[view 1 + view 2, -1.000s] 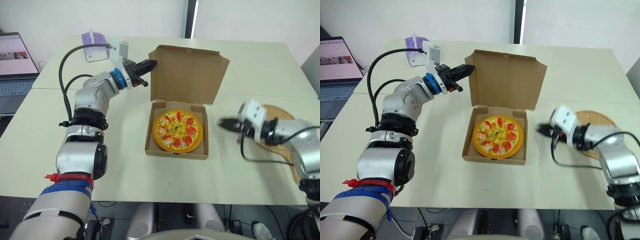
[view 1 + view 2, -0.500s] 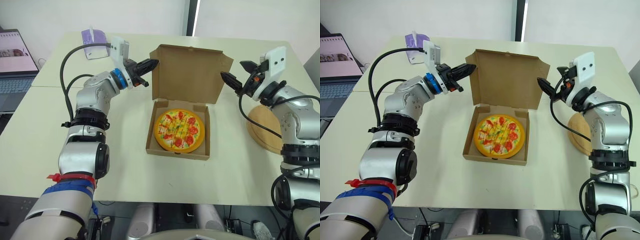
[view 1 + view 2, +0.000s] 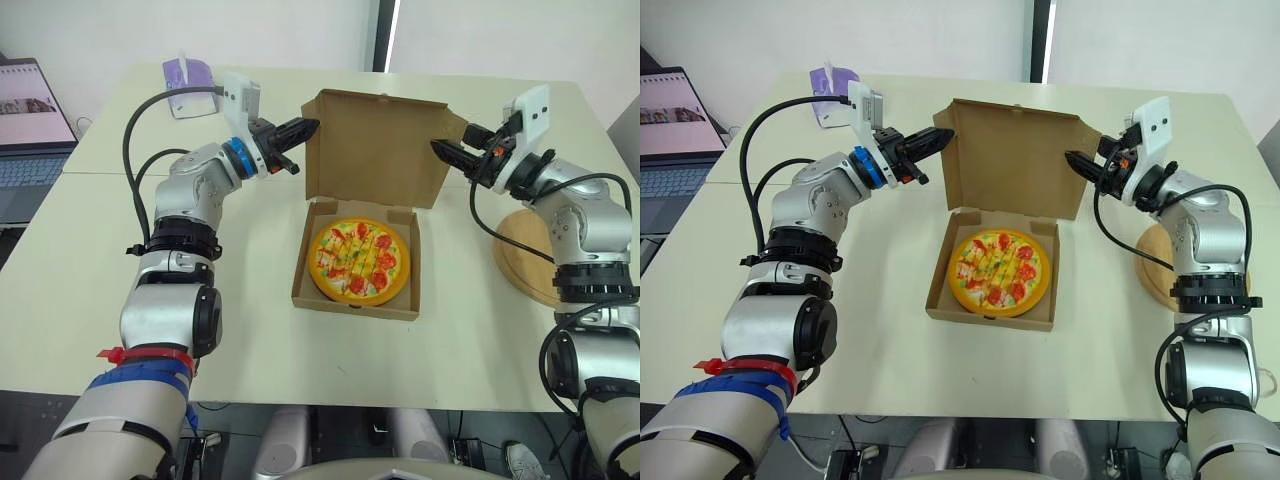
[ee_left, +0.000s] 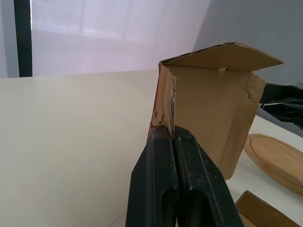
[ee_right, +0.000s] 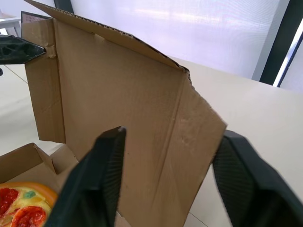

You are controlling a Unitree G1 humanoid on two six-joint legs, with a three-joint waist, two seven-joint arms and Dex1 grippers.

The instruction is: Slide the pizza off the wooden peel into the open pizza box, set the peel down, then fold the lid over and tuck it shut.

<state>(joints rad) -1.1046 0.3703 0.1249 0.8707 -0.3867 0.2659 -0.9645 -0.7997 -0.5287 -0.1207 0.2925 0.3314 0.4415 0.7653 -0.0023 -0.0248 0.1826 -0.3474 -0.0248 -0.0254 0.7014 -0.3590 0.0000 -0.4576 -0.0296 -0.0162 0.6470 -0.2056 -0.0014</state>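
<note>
The right gripper takes hold of the upright lid by its free side flap (image 3: 450, 126) next, so that the lid then folds over the pizza (image 3: 358, 260).
The pizza (image 3: 358, 260) lies in the base of the cardboard box (image 3: 300, 287) at mid table. Its lid (image 3: 375, 145) stands upright behind it. My left gripper (image 3: 308, 127) is shut on the lid's left side flap (image 4: 165, 101), near the top corner. My right gripper (image 3: 440, 150) is open at the lid's right edge. Its fingers (image 5: 102, 175) straddle the right side flap (image 5: 199, 137) without closing on it. The round wooden peel (image 3: 530, 255) lies flat on the table to the right of the box, below my right forearm.
A laptop (image 3: 30, 110) sits open at the far left, off the table. A purple tissue pack (image 3: 185, 75) stands at the table's back left, behind my left arm. Bare tabletop lies in front of the box and on both sides.
My right arm has risen from low beside the peel to the lid's right edge, and its fingers now straddle the flap. The left gripper, lid and pizza have held still.
</note>
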